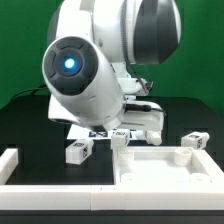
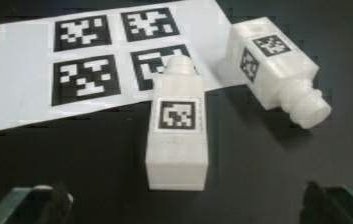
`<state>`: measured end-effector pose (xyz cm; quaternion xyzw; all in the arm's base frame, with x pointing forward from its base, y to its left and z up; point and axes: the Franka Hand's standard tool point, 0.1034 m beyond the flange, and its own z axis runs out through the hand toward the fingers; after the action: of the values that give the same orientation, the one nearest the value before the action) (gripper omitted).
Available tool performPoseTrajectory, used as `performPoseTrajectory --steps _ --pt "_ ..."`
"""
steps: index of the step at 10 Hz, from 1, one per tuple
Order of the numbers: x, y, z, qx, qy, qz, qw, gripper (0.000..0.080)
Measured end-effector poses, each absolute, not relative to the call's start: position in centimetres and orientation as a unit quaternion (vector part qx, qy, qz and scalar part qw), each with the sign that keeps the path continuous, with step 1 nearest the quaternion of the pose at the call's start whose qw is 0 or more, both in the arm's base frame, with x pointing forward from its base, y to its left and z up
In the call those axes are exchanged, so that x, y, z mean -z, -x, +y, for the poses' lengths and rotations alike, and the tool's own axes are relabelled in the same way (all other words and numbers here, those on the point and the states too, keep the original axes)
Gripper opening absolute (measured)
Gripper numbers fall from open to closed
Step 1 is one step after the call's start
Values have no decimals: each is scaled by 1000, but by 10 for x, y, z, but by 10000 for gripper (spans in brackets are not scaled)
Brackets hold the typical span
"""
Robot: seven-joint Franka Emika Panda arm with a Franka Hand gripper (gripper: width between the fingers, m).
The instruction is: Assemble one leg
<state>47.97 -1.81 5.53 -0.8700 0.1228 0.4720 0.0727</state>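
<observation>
My gripper should move down about 4 cm and about 4 cm across, over the leg's blunt end, before it closes on the leg. My fingers stop short of the leg's blunt end (image 2: 178, 178), so they would miss the leg if I closed now.
In the wrist view two white legs lie on the black table. One leg (image 2: 178, 125) lies lengthwise between my fingers' line, its tag facing up and its narrow end resting on the marker board (image 2: 66, 70). The second leg (image 2: 276, 70) lies tilted beside it, apart from it. My gripper (image 2: 187, 208) is open and empty, and its dark fingertips (image 2: 31, 205) stand wide on either side, just short of the first leg's blunt end. In the exterior view the arm hides the fingers. Two more legs show there, one (image 1: 80, 151) at the left and one (image 1: 195, 141) at the right.
A large white tray-like panel (image 1: 190, 178) lies at the front right of the exterior view. A white raised edge (image 1: 10, 165) stands at the front left. The robot's arm (image 1: 90, 70) fills the middle of that view.
</observation>
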Motion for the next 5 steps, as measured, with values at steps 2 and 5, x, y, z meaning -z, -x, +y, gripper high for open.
performPoseTrajectory --steps 2,5 --pt "-33 -451 -10 -472 869 136 66 649" --pt "-32 -446 -8 -474 867 135 65 649"
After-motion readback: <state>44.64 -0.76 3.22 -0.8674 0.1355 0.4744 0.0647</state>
